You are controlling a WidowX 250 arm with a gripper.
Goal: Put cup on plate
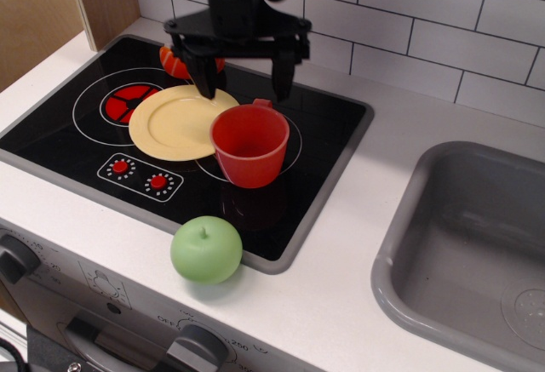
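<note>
I will next grab the red cup by its small handle [253,108], so that I can put the cup on the plate [177,122].
The red-orange cup [249,144] stands upright on the black stovetop, its small handle pointing to the back. The pale yellow plate [177,122] lies flat just left of it, their edges touching or nearly so. My gripper [243,78] is open and empty, hovering just behind and above the cup. Its left finger [204,78] hangs over the plate's back rim and its right finger [281,77] is behind the cup's right side.
An orange-and-white toy food [177,61] sits at the stove's back, partly hidden by the gripper. A green apple [206,249] rests on the white counter just in front of the stovetop. Red burner rings [129,100] and knobs [139,175] are at left. A grey sink [473,253] is at right.
</note>
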